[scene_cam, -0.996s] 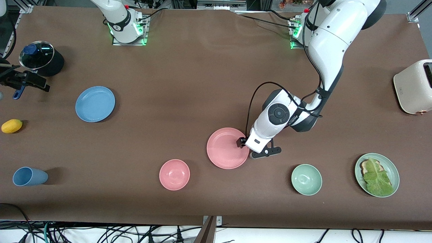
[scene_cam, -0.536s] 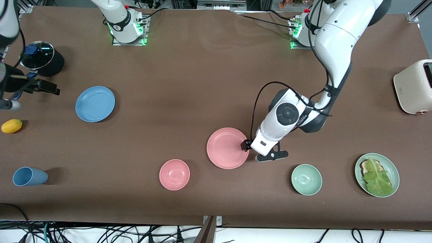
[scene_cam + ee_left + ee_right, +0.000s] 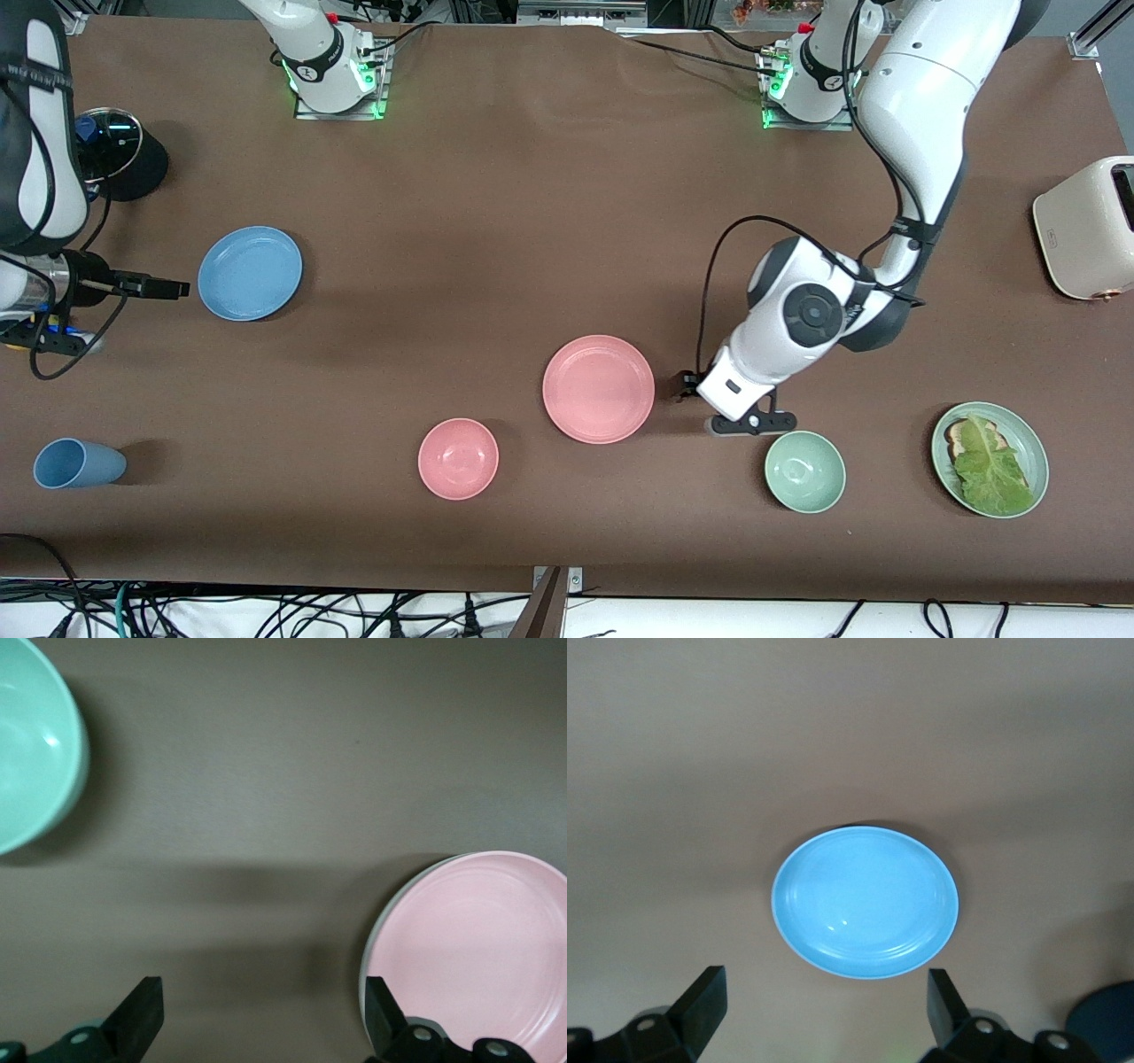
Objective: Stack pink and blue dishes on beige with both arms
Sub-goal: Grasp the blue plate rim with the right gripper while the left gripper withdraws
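I should grab the blue plate by its rim (image 3: 950, 886) with my right gripper next. Then I should stack it on the pink plate.
The pink plate (image 3: 598, 388) lies mid-table. In the left wrist view a pale rim (image 3: 366, 950) shows under the pink plate's (image 3: 483, 952) edge, so it seems to rest on the beige plate, which is hidden in the front view. My left gripper (image 3: 709, 403) (image 3: 261, 997) is open and holds nothing, over bare cloth between the pink plate and the green bowl. The blue plate (image 3: 250, 272) (image 3: 865, 901) lies alone toward the right arm's end. My right gripper (image 3: 164, 287) (image 3: 824, 988) is open and holds nothing, over the cloth beside the blue plate.
A pink bowl (image 3: 458, 458) and a green bowl (image 3: 804, 471) (image 3: 31, 744) sit nearer the front camera than the pink plate. A green plate with lettuce (image 3: 990, 458), a toaster (image 3: 1085, 228), a blue cup (image 3: 78, 462) and a lidded pot (image 3: 115, 151) stand round the edges.
My left gripper has drawn back from the pink plate's rim toward the left arm's end. The right arm has swung in, bringing its gripper close to the blue plate.
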`<state>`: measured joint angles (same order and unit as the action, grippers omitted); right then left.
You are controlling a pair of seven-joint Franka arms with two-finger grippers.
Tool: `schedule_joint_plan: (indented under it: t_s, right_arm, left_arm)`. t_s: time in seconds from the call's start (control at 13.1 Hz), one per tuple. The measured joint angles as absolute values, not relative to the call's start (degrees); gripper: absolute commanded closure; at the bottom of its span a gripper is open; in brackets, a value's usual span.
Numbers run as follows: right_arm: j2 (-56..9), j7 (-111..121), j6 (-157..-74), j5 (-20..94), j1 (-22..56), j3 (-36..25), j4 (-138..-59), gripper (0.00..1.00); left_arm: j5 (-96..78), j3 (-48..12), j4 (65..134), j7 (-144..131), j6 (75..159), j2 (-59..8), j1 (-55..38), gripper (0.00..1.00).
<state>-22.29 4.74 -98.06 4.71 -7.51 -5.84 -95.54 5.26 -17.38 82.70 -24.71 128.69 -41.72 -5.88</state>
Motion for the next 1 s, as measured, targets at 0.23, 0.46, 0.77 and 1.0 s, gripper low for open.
schedule_joint_plan:
  t_s: [0.23, 0.46, 0.77, 1.0]
  right_arm:
    - [-24.2, 10.4, -108.3, 5.3, -10.3, -5.9, -102.9, 0.0]
    - [-26.9, 18.4, -114.4, 9.5, -13.4, -6.0, -107.9, 0.01]
    - [-30.5, 23.7, -115.8, 12.3, -16.8, -6.0, -108.2, 0.17]
    - [-32.6, 25.1, -115.9, 12.4, -17.8, -6.0, -108.2, 0.43]
  left_arm:
    - [1.4, -13.5, 82.7, -15.9, 125.5, -39.9, -5.6, 0.0]
    - [-2.2, -9.4, 82.7, -7.1, 122.6, -38.3, -5.5, 0.0]
    - [-7.2, -2.9, 82.7, 5.2, 118.8, -36.8, -5.3, 0.0]
    - [-8.8, 0.5, 82.6, 10.9, 115.9, -35.6, -5.3, 0.0]
